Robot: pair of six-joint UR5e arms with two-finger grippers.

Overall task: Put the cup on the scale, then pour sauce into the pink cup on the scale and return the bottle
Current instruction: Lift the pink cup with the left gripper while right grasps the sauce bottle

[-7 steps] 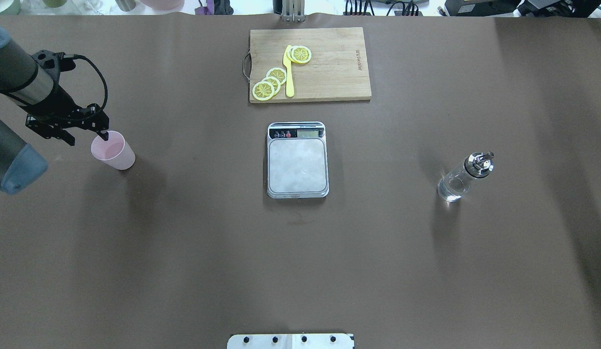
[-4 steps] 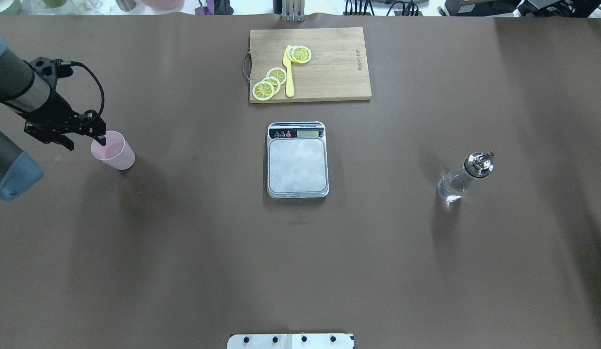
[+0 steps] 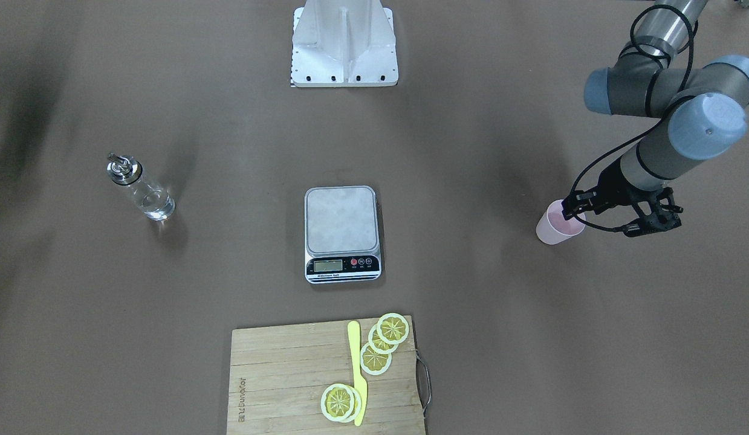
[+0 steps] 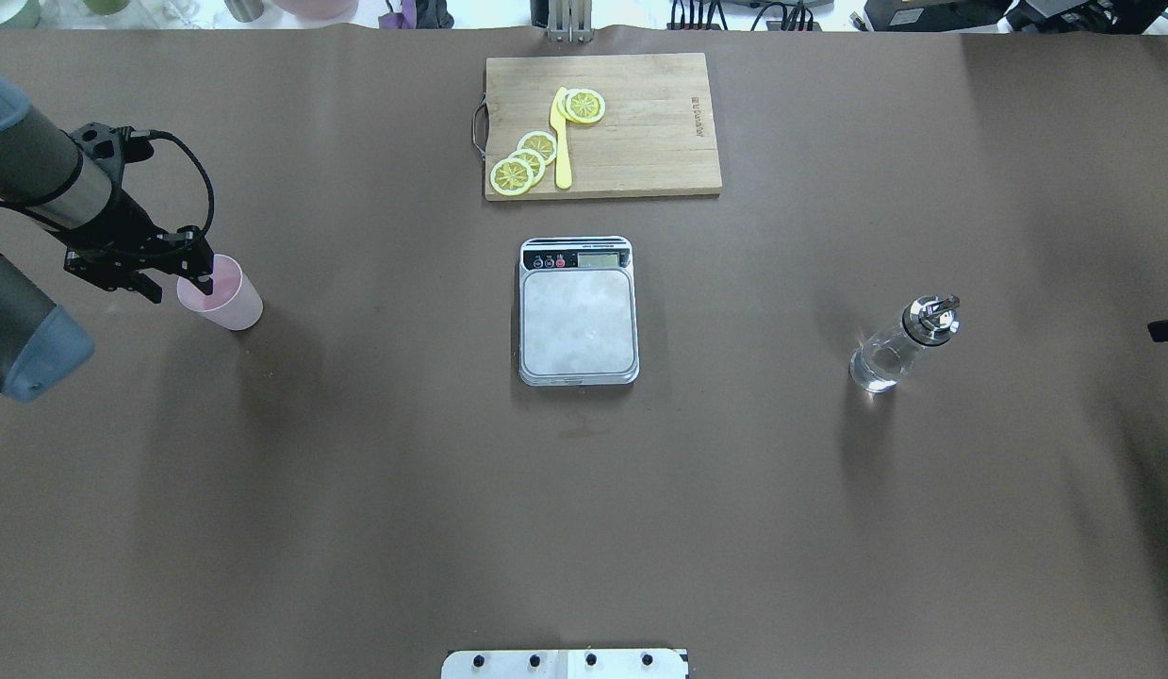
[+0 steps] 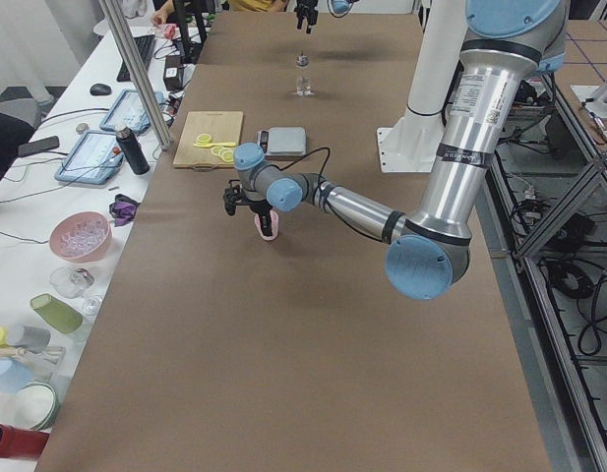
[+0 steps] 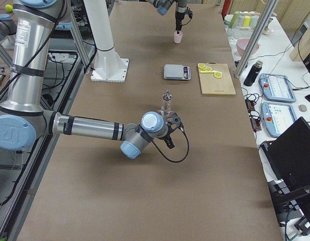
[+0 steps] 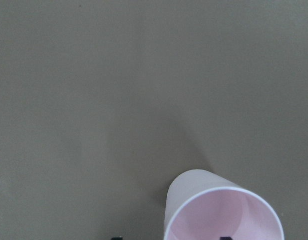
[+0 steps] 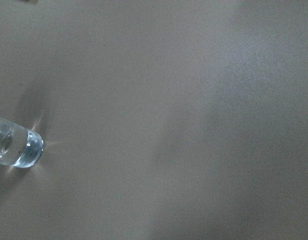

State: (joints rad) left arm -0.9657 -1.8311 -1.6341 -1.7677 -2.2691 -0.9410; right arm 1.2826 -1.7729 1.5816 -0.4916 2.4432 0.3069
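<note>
The robot's left gripper should next set the pale pink cup upright on the scale (image 3: 342, 222), with the cup's top open for sauce, so it should grab the cup by its rim (image 3: 560, 203).
The pale pink cup (image 4: 227, 300) stands upright on the brown table at the far left, at the right in the front view (image 3: 554, 228). My left gripper (image 4: 180, 285) is open and straddles its rim: in the left wrist view one fingertip is inside the cup (image 7: 218, 210), the other outside. The scale (image 4: 578, 321) sits bare at the table's middle. The clear bottle (image 4: 899, 347) with a metal spout stands at the right. My right gripper (image 6: 171, 131) hovers beyond the bottle, apart from it; it is open.
A wooden cutting board (image 4: 640, 141) with lemon slices and a yellow knife (image 4: 561, 141) lies behind the scale. The robot's base plate (image 4: 565, 663) is at the near edge. Brown table lies between cup, scale and bottle.
My left gripper has shifted slightly and settled lower at the cup's rim. The tip of my right gripper has come into the overhead view at the right edge.
</note>
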